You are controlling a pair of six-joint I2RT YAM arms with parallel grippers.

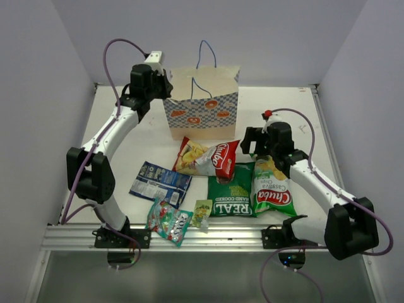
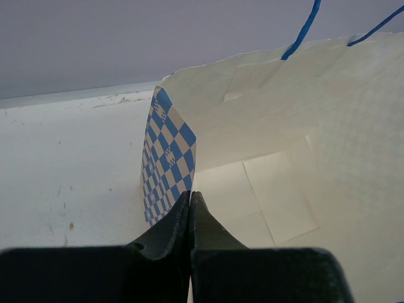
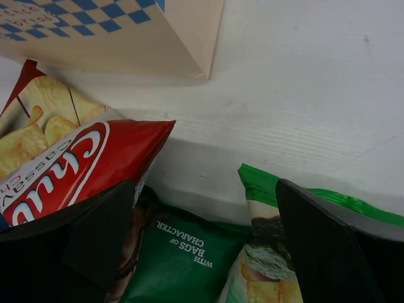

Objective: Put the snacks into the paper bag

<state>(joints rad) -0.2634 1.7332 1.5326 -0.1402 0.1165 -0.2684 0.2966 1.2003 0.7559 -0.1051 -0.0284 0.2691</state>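
The chip-printed end should stay free to go into the paper bag (image 1: 202, 104), so my right gripper should next pick up the packet by its red top end (image 1: 226, 158). The packet is red and yellow.
The paper bag (image 1: 202, 104) stands open at the back of the table. My left gripper (image 1: 166, 88) is shut on its left rim; in the left wrist view the fingers (image 2: 190, 205) pinch the wall's edge, with the pale inside of the bag (image 2: 284, 158) to the right. The snacks lie in front: a red-yellow chip bag (image 1: 208, 158), a dark green "REAL" bag (image 1: 231, 197), a green-white chip bag (image 1: 273, 189), a dark blue packet (image 1: 159, 183), a candy packet (image 1: 169, 222) and a tiny sachet (image 1: 202, 213). My right gripper (image 1: 251, 146) is open and empty above them, its jaws (image 3: 205, 186) straddling the red bag (image 3: 82, 164), dark green bag (image 3: 183, 252) and green-white bag (image 3: 265, 265).
The white table (image 1: 284, 113) is walled by grey panels at the back and both sides. The arm bases sit on a metal rail (image 1: 208, 237) at the near edge. The bag's blue string handles (image 1: 205, 53) stick up above its rim.
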